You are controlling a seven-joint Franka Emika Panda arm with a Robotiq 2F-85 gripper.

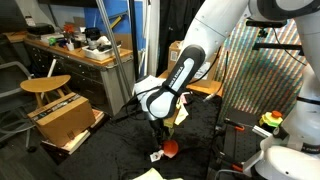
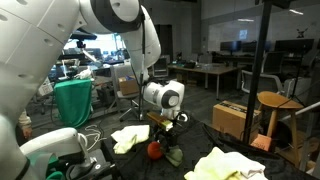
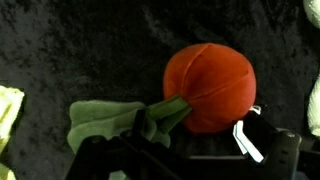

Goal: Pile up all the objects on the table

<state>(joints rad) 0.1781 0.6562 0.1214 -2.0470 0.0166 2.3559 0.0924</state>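
Note:
The stem end of the plush vegetable is between my open fingers and closing now would catch the vegetable, so it is time to close.
An orange plush vegetable with a green leafy stem lies on the black cloth. It also shows in both exterior views. My gripper hangs just above it, and also shows in both exterior views. Its fingers stand apart on either side of the stem end, open and holding nothing. A pale yellow cloth lies beside the plush toy, and a second yellow cloth lies at the near edge.
The table is covered in black fabric. A cardboard box and a wooden stool stand beside it. A metal rack and a black pole stand close by. A white tag lies near the plush toy.

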